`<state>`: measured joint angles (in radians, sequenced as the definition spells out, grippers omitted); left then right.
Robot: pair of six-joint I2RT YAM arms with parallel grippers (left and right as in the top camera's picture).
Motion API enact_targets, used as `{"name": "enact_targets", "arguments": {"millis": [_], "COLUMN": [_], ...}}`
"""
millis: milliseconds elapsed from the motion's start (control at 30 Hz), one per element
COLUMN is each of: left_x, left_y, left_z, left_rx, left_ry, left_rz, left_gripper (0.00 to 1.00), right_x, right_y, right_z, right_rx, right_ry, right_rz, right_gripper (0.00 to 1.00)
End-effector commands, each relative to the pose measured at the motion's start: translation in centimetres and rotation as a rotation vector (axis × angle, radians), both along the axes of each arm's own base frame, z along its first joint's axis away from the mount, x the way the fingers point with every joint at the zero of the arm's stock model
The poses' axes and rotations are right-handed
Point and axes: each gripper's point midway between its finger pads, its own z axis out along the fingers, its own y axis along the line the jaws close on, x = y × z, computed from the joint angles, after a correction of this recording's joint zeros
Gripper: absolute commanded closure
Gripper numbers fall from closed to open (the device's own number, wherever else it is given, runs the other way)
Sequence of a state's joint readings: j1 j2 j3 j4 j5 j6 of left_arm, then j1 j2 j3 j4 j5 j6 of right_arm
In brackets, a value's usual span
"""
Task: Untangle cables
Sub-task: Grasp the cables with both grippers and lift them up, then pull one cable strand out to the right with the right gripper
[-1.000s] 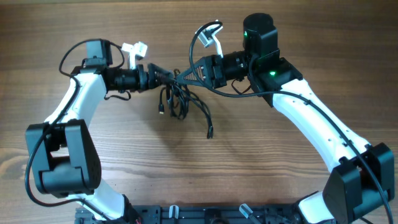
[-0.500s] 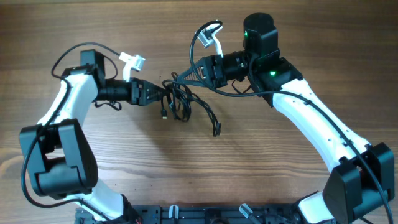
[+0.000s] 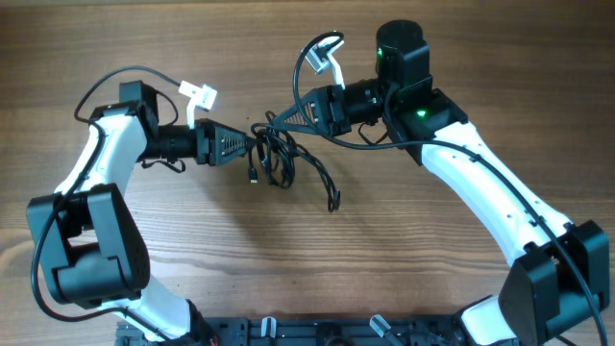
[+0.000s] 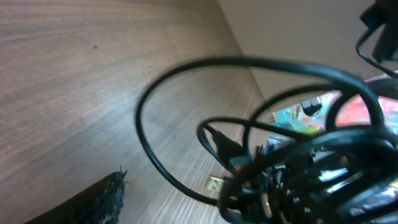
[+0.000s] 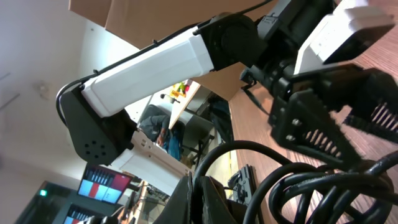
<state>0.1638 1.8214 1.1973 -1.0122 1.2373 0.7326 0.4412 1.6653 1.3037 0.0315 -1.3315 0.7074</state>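
Note:
To untangle the right gripper's cord, my left gripper next needs to grab the loops on the bundle's side opposite that cord.
The cables (image 3: 277, 157) are a knotted black bundle hanging at mid-table, with a loose tail ending in a plug (image 3: 334, 204). My right gripper (image 3: 286, 119) is shut on strands at the bundle's top right and holds them off the wood. In the right wrist view its closed fingers (image 5: 199, 193) pinch a cord, with thick loops (image 5: 311, 186) beside them. My left gripper (image 3: 248, 144) is open, just left of the bundle and holding nothing. In the left wrist view one finger (image 4: 99, 199) shows at lower left, apart from the cable loops (image 4: 298, 168) and a small plug (image 4: 216, 184).
The wooden table (image 3: 404, 250) stretches around the bundle. White camera mounts are fixed on the wrists of the left arm (image 3: 200, 94) and the right arm (image 3: 323, 58). The left arm (image 5: 161, 62) fills the right wrist view. Arm bases stand at the front edge (image 3: 307, 332).
My left gripper drew back from near the right gripper, slightly left and toward the front. The bundle dropped a little and its tail swung right. The right arm held still.

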Motion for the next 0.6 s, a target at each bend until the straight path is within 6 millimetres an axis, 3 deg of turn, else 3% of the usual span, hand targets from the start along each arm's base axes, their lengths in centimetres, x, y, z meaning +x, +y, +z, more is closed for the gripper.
{"name": "enact_targets", "arguments": {"millis": [0,167,233,367,467,500,533,567], "left_x": [-0.7,-0.4,-0.1,0.2,0.0,-0.2,-0.2,-0.2], "left_y": [-0.4,-1.6,-2.1,-3.6,-4.5,-4.7,-4.8,-4.9], "left_z": [0.1,0.9,0.9,0.9,0.9,0.9,0.8,0.7], "left_rx": [-0.011,-0.06,-0.062,-0.062,-0.062,-0.06,-0.056,-0.049], "left_ry": [-0.106,-0.136,-0.126,-0.147,-0.16,-0.159,-0.159,-0.158], "left_rz": [-0.059,-0.074,-0.076,-0.11,-0.138,-0.145,-0.15,-0.151], "left_gripper": [0.24,0.23,0.11,0.15,0.37,0.55,0.65,0.85], "right_x": [-0.3,-0.3,-0.3,-0.3,-0.3,-0.3,-0.3,-0.3], "right_y": [-0.2,-0.2,-0.2,-0.2,-0.2,-0.2,-0.2,-0.2], "right_z": [0.8,0.8,0.8,0.8,0.8,0.8,0.8,0.8], "right_rx": [0.02,0.019,0.019,0.019,0.019,0.019,0.019,0.02], "right_ry": [-0.019,-0.018,-0.018,-0.017,-0.017,-0.017,-0.018,-0.018], "right_rz": [0.026,0.027,0.027,0.027,0.027,0.027,0.027,0.027], "right_gripper": [0.96,0.96,0.96,0.96,0.96,0.96,0.96,0.96]}}
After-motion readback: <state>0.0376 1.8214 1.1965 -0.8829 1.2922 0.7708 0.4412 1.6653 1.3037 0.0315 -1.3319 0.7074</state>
